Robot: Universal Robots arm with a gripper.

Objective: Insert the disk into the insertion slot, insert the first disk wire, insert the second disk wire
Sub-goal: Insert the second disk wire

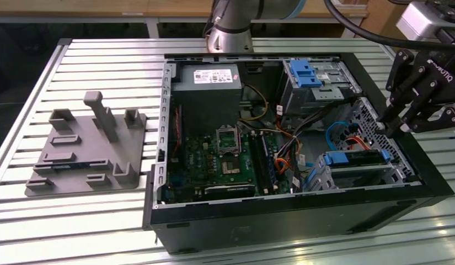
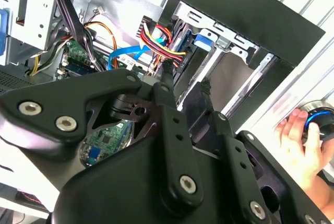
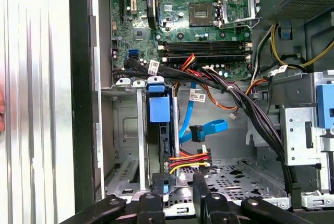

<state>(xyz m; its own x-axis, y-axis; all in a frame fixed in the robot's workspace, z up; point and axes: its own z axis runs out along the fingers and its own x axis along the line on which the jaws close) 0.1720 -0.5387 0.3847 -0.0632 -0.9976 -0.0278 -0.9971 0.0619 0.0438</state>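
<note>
I need to connect a wire to the disk, so my gripper should grab the blue flat wire by its dark plug (image 3: 196, 133) next.
The disk (image 1: 357, 158), black in a blue carrier, sits inside the insertion slot (image 1: 374, 175), a perforated metal cage at the case's corner on the exterior view's right. In the first wrist view the disk (image 3: 158, 110) stands edge-on in the insertion slot (image 3: 125, 145). A red, yellow and black wire bundle (image 3: 191, 157) reaches the disk's end. A blue flat wire (image 3: 209, 128) with a dark plug hangs just beside it. My gripper (image 1: 403, 130) hovers above the cage, open and holding nothing, and its fingers (image 3: 201, 195) point down at the disk's end. The gripper (image 2: 185, 83) also appears in the second wrist view.
A taller grey cage with a blue clip (image 1: 310, 74) stands at the case's far side. The motherboard (image 1: 227, 160) and power supply (image 1: 207, 83) fill the case on the exterior view's left. A grey fixture (image 1: 87, 149) lies on the slatted table. A hand (image 2: 297, 143) holds a round black knob outside the case.
</note>
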